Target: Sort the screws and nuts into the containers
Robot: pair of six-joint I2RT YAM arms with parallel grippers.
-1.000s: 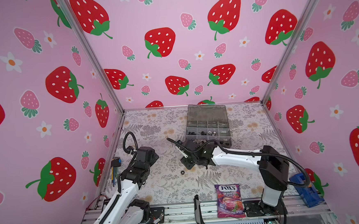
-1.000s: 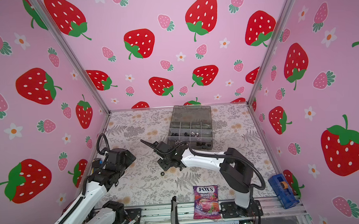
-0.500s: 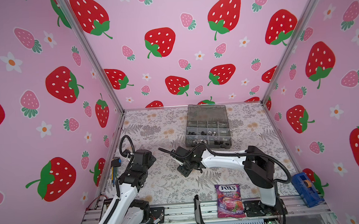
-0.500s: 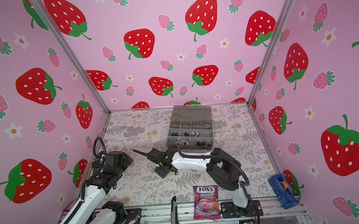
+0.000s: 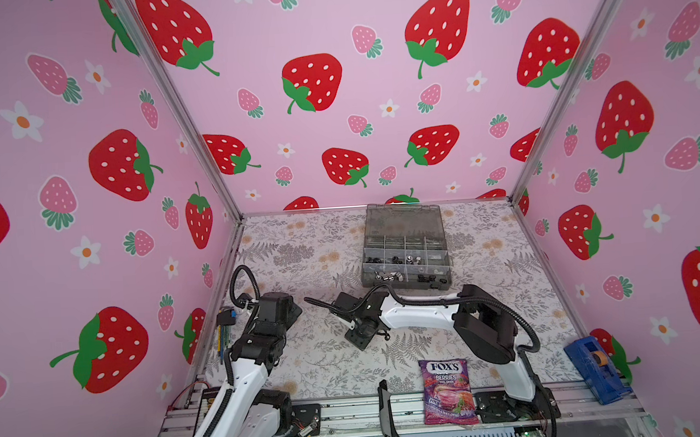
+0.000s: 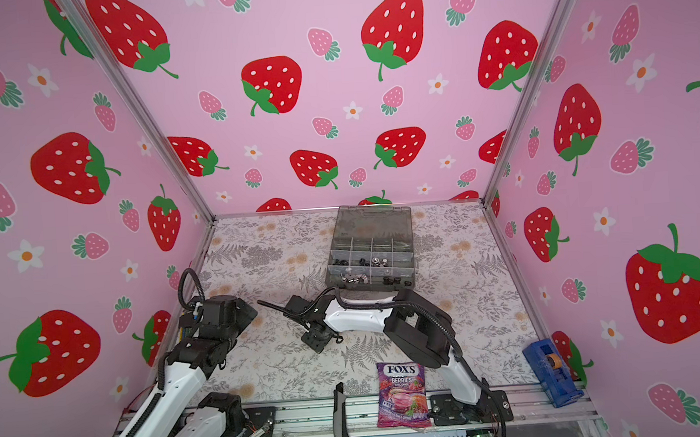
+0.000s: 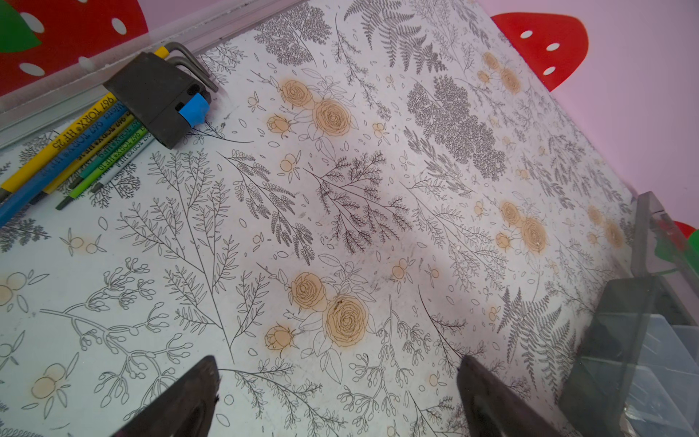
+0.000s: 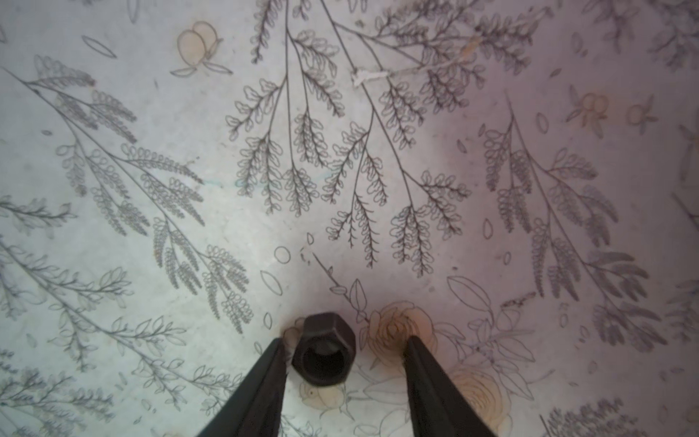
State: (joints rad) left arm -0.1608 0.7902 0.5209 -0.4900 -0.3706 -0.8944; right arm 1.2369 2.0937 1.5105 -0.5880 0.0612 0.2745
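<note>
My right gripper should close on the nut now, because its open fingers reach down on both sides of the nut (image 8: 324, 350).
A single black hex nut (image 8: 324, 348) lies on the flowered table mat between the fingers of my right gripper (image 8: 342, 350). It sits close to one finger and well apart from the other. In both top views the right gripper (image 5: 366, 340) (image 6: 324, 341) points down at mid-table and hides the nut. The smoky grey organiser box (image 5: 403, 224) (image 6: 367, 226) stands open behind it. Small black and silver parts (image 5: 392, 260) lie in its front compartments, too small to tell screws from nuts. My left gripper (image 7: 336, 372) hangs wide open over bare mat.
A set of coloured Torx keys (image 7: 151, 98) (image 5: 223, 325) lies by the left wall rail. At the front edge are a purple candy bag (image 5: 448, 390), a black utility knife (image 5: 387, 408) and a blue tape dispenser (image 5: 595, 369). A corner of the organiser box (image 7: 624, 340) shows near the left gripper.
My right gripper has moved left and towards the front, coming down over the loose nut, which it now covers in the top views. The left arm has barely shifted.
</note>
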